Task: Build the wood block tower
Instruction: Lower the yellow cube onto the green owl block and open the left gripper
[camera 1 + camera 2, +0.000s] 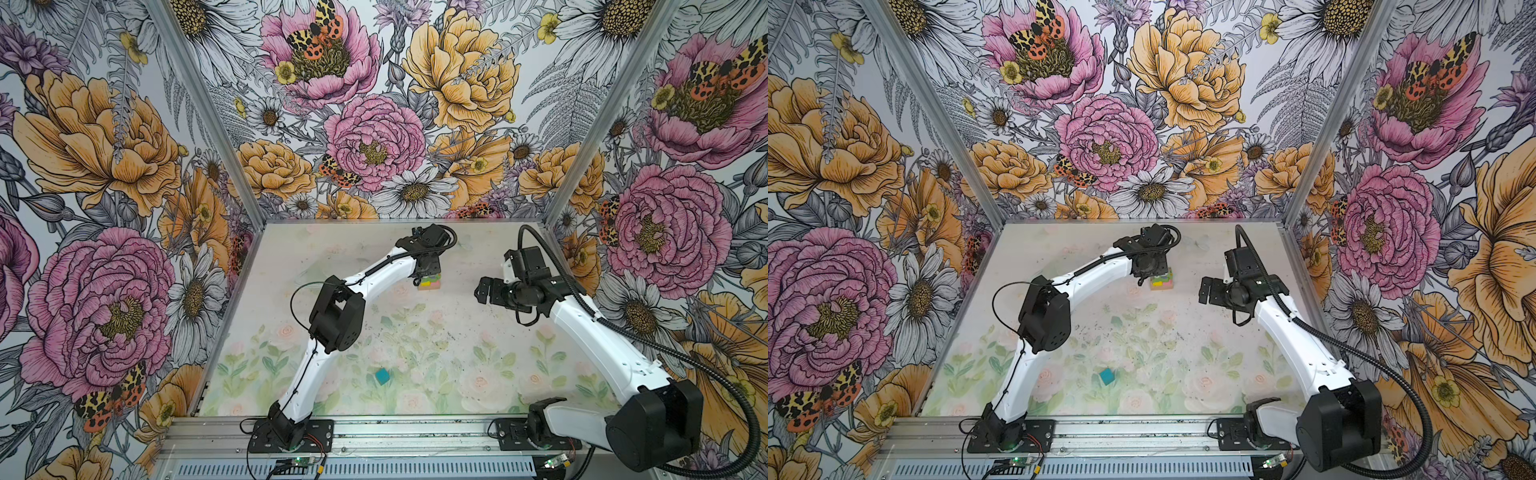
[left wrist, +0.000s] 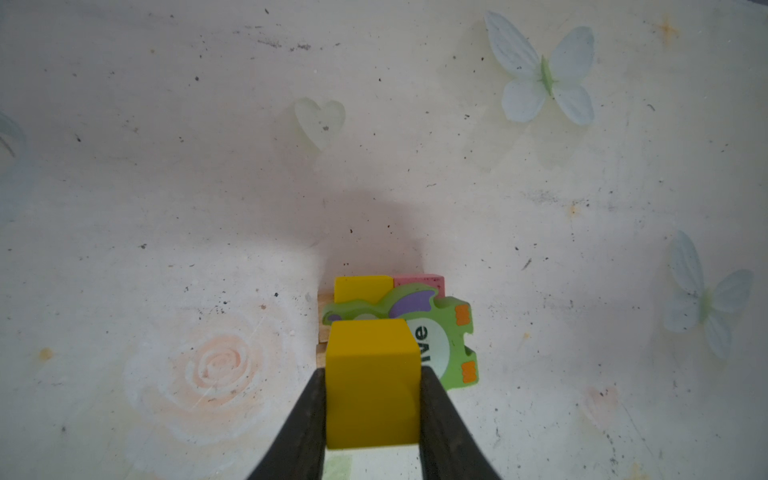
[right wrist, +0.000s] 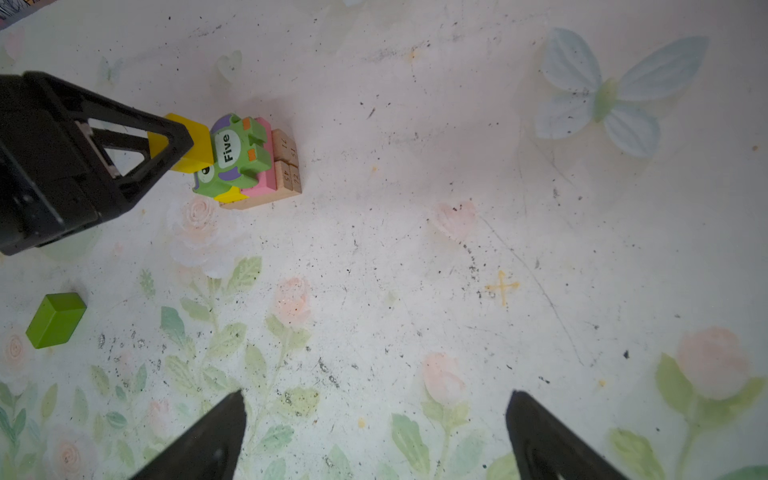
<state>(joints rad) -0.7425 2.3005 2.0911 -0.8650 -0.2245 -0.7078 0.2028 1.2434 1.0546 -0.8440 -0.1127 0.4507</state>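
My left gripper holds the yellow cube [image 2: 372, 382] above the flat side of the green "Five" figure, so it will release the cube now. The cube would come to rest on the figure.
The wood block tower [image 1: 430, 284] stands at the back middle of the table: tan planks [image 3: 286, 166] at the bottom, then a pink slab [image 3: 266, 183] and a yellow bar [image 2: 361, 289], with a green "Five" figure [image 3: 237, 153] lying on top. My left gripper [image 2: 373, 372] is shut on a yellow cube [image 2: 372, 382], which it holds on or just above the figure. Off to the tower's right, my right gripper [image 3: 376, 395] hangs open and empty above bare table. A teal cube [image 1: 382, 375] lies near the front. A lime green block [image 3: 56, 320] lies apart from the tower.
Floral walls close in the table [image 1: 457, 332] at the back and on both sides. A metal rail [image 1: 415, 432] with both arm bases runs along the front. The left arm's elbow [image 1: 336, 316] rises over the table's middle left.
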